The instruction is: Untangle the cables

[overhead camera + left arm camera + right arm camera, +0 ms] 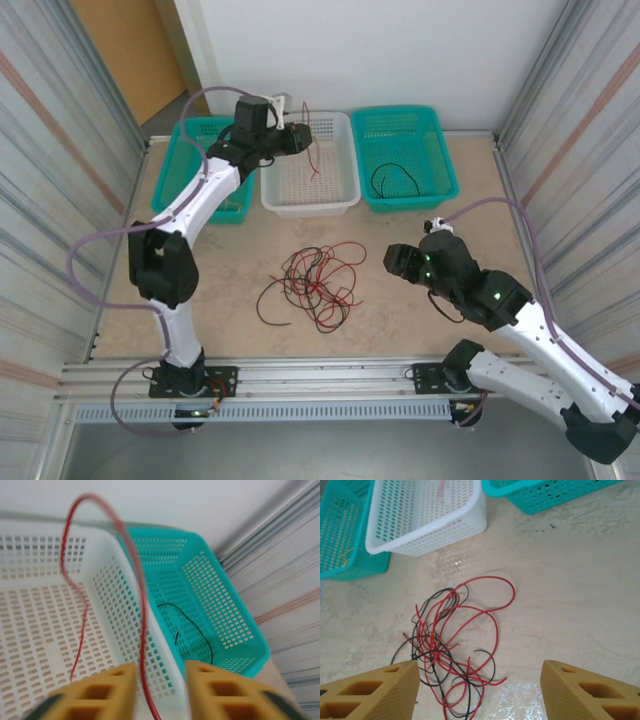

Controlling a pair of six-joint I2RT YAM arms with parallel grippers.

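I will next use my right gripper to grab a black cable near its loose end (285, 324) at the tangle's edge, so its length stays free to untangle.
The cables lie as a tangle of red and black wires (315, 285) on the table's middle, also seen under the right wrist as that tangle (445, 645). My right gripper (400, 262) hovers to its right, open (480, 672), with nothing between its fingers. My left gripper (300, 135) is over the white basket (310, 175). Its jaws (160, 672) stand open, and a single red cable (143, 630) runs loose between them, close to the left finger, looping up and down into the white basket (107, 550). That red cable (314, 160) hangs over the basket.
A teal basket (405, 150) at the back right holds a black cable (395, 180), seen as a black cable (194, 624) in the left wrist view. Another teal basket (200, 160) stands at the back left, with a yellow-tan strand (346, 554) in it. Corrugated walls flank the table.
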